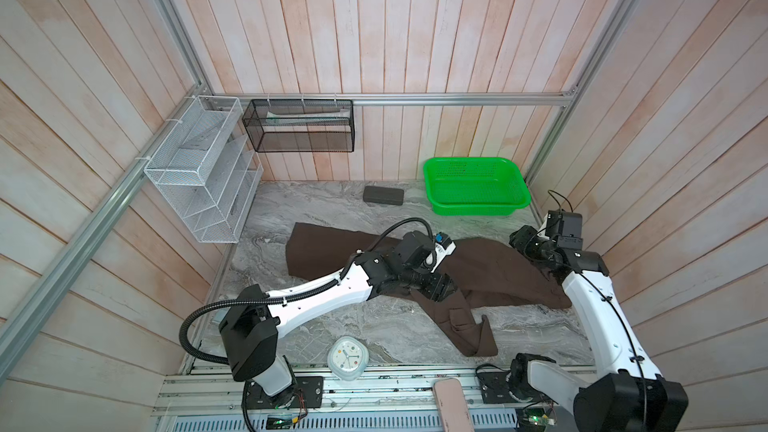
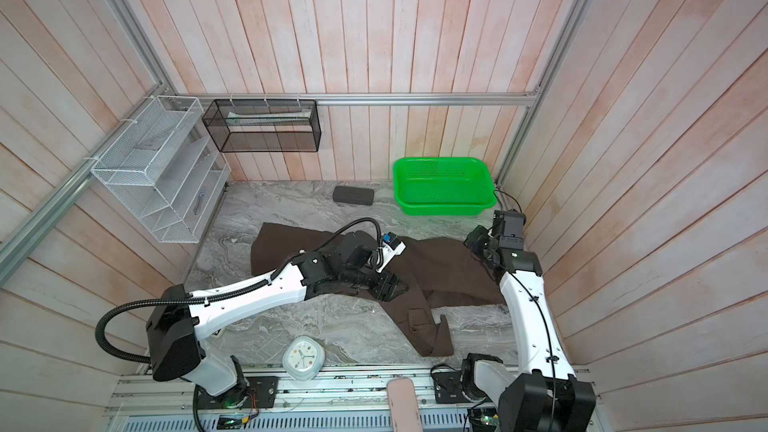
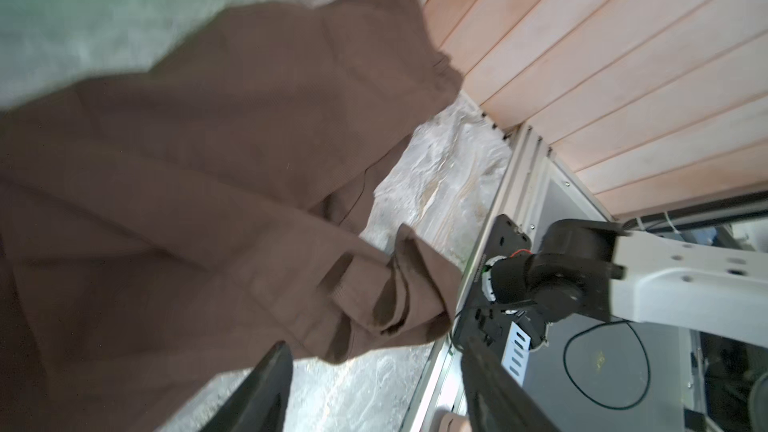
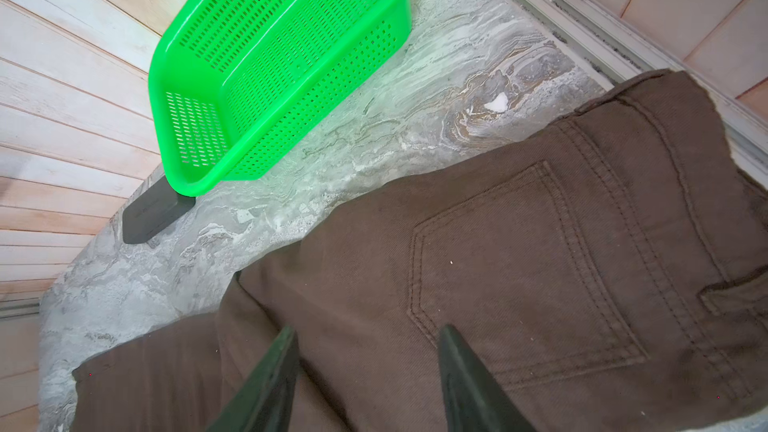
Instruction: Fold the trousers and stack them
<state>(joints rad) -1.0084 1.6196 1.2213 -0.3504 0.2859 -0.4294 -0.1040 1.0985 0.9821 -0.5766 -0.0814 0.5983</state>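
The front trouser leg should be folded onto the other leg, so my left gripper should next grab it by its edge near the rumpled hem (image 1: 473,334).
The dark brown trousers (image 1: 498,268) lie spread across the marble table (image 1: 374,326) in both top views. One leg reaches left, and the other runs toward the front edge and ends in a rumpled hem (image 1: 473,334). My left gripper (image 1: 440,290) hovers over the middle of the cloth. In the left wrist view its jaws (image 3: 374,351) stand open, with bare table between them and the bunched hem (image 3: 395,284) just beyond. My right gripper (image 1: 521,241) is at the waist end, open (image 4: 368,338) just above the cloth beside a back pocket (image 4: 519,284).
A green basket (image 1: 476,187) stands at the back right with a dark grey case (image 1: 383,195) to its left. A white clock (image 1: 347,357) sits at the front edge. A white wire rack (image 1: 203,172) and a black mesh basket (image 1: 299,126) hang on the walls.
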